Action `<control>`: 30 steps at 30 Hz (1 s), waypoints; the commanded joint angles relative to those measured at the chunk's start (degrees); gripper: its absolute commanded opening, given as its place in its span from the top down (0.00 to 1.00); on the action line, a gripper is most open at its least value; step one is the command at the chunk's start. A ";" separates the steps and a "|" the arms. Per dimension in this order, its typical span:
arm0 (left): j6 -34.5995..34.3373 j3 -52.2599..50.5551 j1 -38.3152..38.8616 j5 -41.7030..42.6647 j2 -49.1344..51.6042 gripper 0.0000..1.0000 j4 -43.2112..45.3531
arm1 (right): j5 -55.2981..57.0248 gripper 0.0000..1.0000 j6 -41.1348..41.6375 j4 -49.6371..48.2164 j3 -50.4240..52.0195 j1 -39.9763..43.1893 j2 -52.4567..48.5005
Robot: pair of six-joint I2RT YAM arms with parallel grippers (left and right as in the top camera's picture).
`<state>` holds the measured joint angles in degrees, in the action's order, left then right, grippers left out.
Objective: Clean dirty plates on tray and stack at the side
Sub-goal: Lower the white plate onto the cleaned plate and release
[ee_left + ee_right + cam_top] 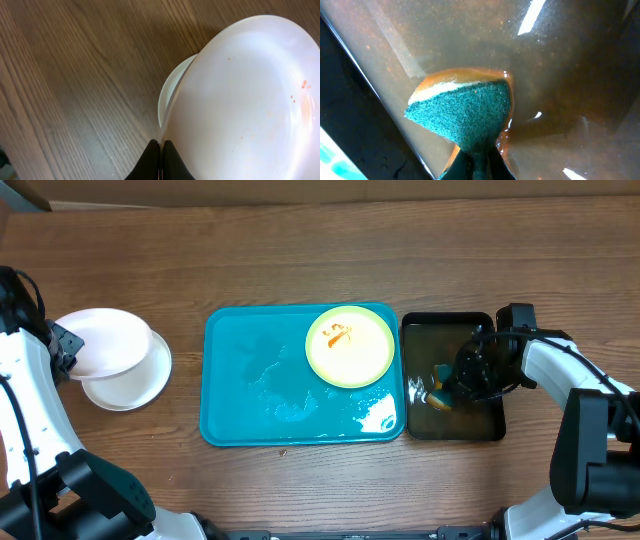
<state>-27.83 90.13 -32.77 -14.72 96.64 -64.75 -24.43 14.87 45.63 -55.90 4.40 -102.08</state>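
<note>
I will lower the upper white plate before my left gripper lets go of it, because it is tilted and still above the lower plate.
A lime-green rimmed plate (350,345) with an orange sauce smear lies at the far right of the teal tray (250,400). Two white plates are left of the tray on the table: one (130,385) lies flat, the other (105,340) is tilted over it. My left gripper (68,350) is shut on the rim of this upper white plate (245,100), which shows faint red specks. The lower plate's edge (172,90) peeks out beneath. My right gripper (476,160) is shut on a green-and-yellow sponge (465,110), dipped in the brownish water of the black tray (452,330).
The teal tray's floor is wet with streaks of water (290,405). The black tray sits right against the teal tray's right edge. Wooden table (75,75) surrounds everything.
</note>
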 commanded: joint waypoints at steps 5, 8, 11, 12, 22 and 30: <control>1.25 -1.09 -0.22 0.15 2.32 0.96 0.17 | 1.95 0.96 -0.15 0.66 0.57 -0.20 0.00; 1.25 -2.01 -0.22 0.00 4.44 0.96 0.13 | 1.95 0.96 -0.15 0.72 0.57 -0.20 0.00; 1.29 -2.73 -0.22 -0.09 6.93 0.96 0.00 | 1.95 0.96 -0.15 0.81 0.57 -0.20 0.00; 1.27 -3.02 -0.22 -0.07 8.00 0.96 -0.13 | 1.95 0.96 -0.15 0.81 0.57 -0.20 0.00; 1.31 -3.13 -0.22 1.73 12.00 0.26 -0.59 | 1.92 0.96 -0.15 1.27 0.57 -0.20 0.00; 7.28 1.46 0.48 17.46 11.37 0.20 -4.02 | 1.95 0.96 -0.20 2.19 0.55 -0.20 0.00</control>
<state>-24.91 87.85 -32.75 -7.70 108.18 -67.99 -24.43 14.76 46.85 -55.90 4.40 -102.08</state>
